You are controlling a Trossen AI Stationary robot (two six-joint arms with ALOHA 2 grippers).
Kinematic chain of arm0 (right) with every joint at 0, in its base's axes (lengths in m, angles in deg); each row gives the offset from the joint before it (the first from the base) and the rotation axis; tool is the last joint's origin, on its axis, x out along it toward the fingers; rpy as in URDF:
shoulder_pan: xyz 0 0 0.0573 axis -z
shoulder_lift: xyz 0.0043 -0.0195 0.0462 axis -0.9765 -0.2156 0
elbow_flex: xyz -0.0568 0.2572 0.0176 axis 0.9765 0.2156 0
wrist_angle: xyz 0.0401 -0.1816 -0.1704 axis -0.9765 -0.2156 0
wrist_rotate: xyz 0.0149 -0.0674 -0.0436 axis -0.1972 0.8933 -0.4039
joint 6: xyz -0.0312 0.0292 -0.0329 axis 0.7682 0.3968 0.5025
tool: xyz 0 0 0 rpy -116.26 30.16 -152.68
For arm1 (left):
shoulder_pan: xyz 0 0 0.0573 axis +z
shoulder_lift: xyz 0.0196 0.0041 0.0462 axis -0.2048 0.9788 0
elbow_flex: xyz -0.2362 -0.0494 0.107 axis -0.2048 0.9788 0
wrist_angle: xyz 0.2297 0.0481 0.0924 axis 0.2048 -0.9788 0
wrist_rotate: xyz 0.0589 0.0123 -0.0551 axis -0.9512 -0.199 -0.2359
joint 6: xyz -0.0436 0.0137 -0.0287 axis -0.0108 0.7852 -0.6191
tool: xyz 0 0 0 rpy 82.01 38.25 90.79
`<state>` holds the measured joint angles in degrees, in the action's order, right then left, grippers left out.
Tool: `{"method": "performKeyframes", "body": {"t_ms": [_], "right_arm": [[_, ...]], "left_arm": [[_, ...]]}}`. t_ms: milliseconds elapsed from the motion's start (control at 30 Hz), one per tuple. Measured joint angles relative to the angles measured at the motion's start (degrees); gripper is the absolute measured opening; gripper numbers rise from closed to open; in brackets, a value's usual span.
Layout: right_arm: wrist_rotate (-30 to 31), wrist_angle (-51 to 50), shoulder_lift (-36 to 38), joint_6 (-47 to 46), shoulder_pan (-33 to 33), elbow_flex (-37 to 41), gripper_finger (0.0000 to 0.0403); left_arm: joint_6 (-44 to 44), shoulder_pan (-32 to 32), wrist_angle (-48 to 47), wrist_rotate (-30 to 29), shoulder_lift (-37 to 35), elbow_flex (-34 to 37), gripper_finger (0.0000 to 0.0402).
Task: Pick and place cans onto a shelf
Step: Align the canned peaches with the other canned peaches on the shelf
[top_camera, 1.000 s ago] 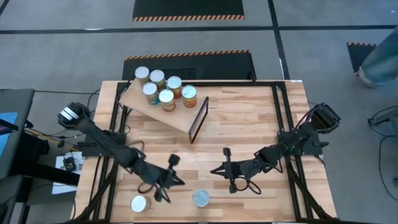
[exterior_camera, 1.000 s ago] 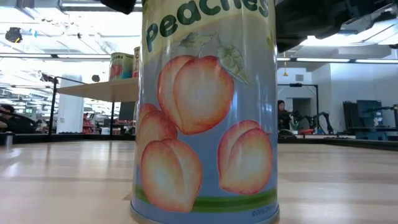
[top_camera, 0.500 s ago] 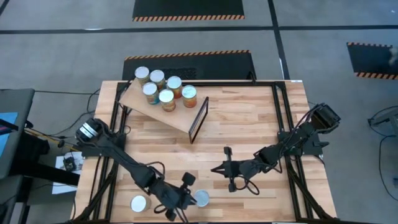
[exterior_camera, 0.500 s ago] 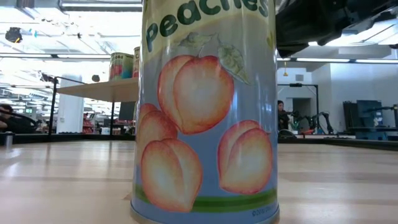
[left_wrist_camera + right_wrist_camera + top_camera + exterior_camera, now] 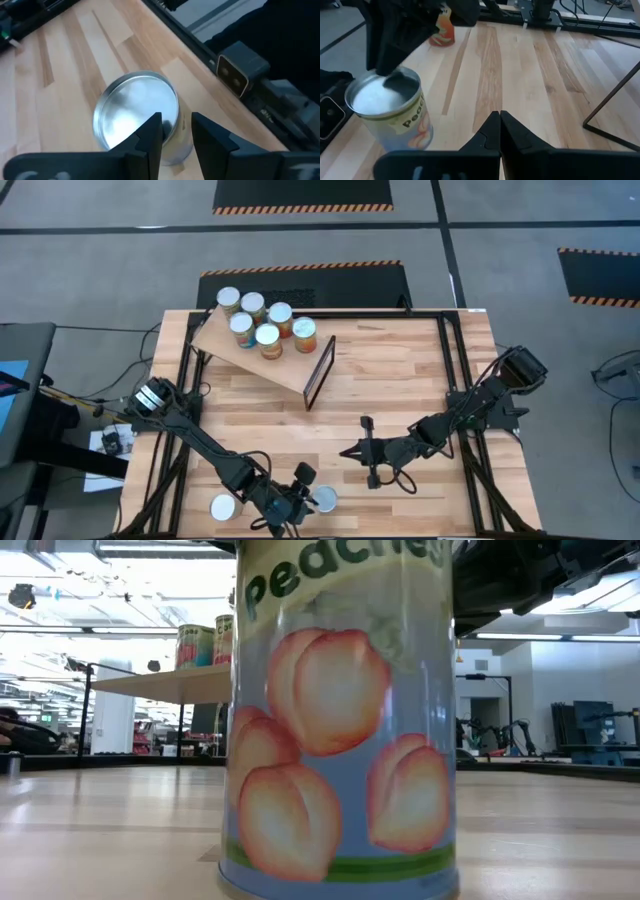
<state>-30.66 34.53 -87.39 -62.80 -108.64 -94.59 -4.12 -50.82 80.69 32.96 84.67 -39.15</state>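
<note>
I will next grab the silver-lidded can by its top rim (image 5: 320,489) (image 5: 173,120) with my left gripper, to add another can to the shelf.
A peach-label can (image 5: 325,500) with a silver lid stands near the middle of the table's near edge. It fills the low view (image 5: 340,740). My left gripper (image 5: 303,495) is at this can (image 5: 130,112), its fingers a narrow gap apart. A second can (image 5: 224,507) stands to its left. Several cans (image 5: 262,320) stand on the slanted plywood shelf (image 5: 285,368) at the far left, with its black frame (image 5: 318,372) at one end. My right gripper (image 5: 348,452) is shut and empty at mid-table. My left gripper comes at the can slanting down from the table's left. One fingertip (image 5: 399,80) rests on the lid near its rim (image 5: 165,107). The other finger (image 5: 205,132) stands outside the can's wall. The can stands on the table on its base.
A black rail and a small camera box (image 5: 240,75) run along the near edge close to the can. Bare wood (image 5: 400,370) lies between the shelf and my right arm. The shelf also shows far back in the low view (image 5: 170,685).
My left gripper has gone toward the table's right and near edges, from between the two front cans to the peach can, and come down on its lid. In the low view the can has shifted a little to the right.
</note>
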Motion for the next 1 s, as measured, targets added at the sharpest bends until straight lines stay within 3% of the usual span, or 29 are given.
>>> {"method": "performKeyframes", "body": {"t_ms": [167,400,567,800,1000], "right_arm": [[0.0,-0.69,-0.02,-0.32,0.0,0.0,0.0014],[0.0,-1.3,-0.02,-0.37,0.0,0.0,0.0014],[0.0,-1.9,-0.02,-0.93,0.0,0.0,0.0015],[0.0,-1.92,-0.02,-1.53,0.0,0.0,0.0013],[0.0,-1.92,-0.02,-1.53,0.0,0.0,0.0015]], "left_arm": [[-0.11,1.1,0.08,0.16,0.22,0.0,0.0087],[6.16,1.53,-2.04,-0.31,-0.05,-0.13,0.001],[10.51,1.48,-10.04,-2.03,-3.95,0.12,0.0002],[-0.72,0.77,-25.07,-8.63,-15.76,0.11,0.0],[-22.45,-1.65,-40.7,-16.73,-28.88,0.06,0.0]]}}
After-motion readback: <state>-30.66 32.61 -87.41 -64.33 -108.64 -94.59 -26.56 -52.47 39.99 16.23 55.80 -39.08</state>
